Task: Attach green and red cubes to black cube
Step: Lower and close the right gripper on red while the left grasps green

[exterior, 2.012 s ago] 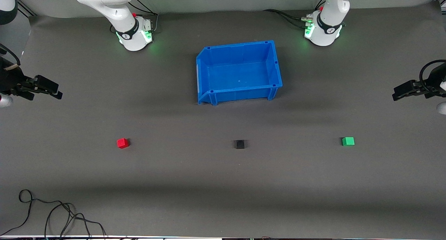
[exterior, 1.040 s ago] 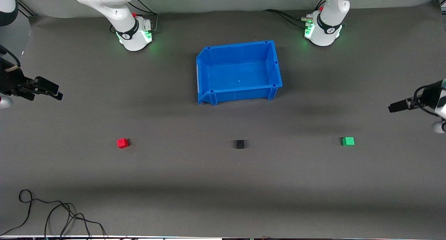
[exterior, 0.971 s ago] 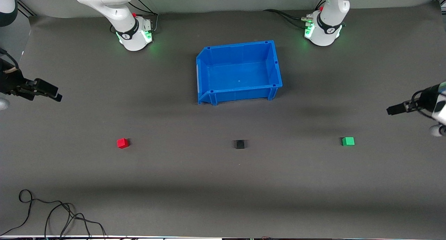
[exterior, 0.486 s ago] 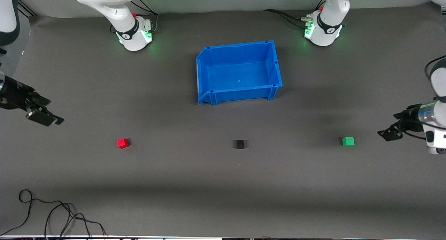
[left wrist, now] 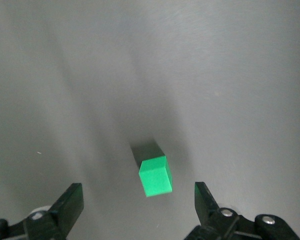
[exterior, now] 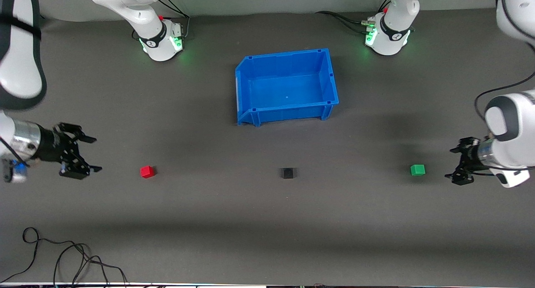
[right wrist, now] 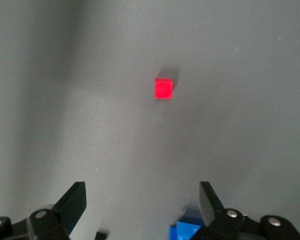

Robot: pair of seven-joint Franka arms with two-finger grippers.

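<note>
My left gripper is going to reach the green cube and hold it by its two opposite sides. The green cube's free side then stays open to meet the black cube [exterior: 287,173].
The red cube [exterior: 147,171], the black cube [exterior: 287,173] and the green cube [exterior: 417,169] lie apart in one row on the grey mat, the black one in the middle. My right gripper [exterior: 95,154] is open and empty, high up beside the red cube at the right arm's end of the table. In the right wrist view the red cube [right wrist: 163,89] lies well ahead of the open gripper [right wrist: 141,200]. My left gripper [exterior: 451,163] is open and empty beside the green cube. In the left wrist view the green cube [left wrist: 156,176] sits just ahead of the open gripper [left wrist: 138,200].
A blue bin [exterior: 286,85] stands empty on the mat, farther from the front camera than the black cube; a corner of it shows in the right wrist view [right wrist: 187,231]. A loose black cable [exterior: 62,258] lies at the mat's near edge toward the right arm's end.
Both arms have swung in from the table's ends and come down. Each gripper has turned and now sits near its cube. The three cubes have not moved.
</note>
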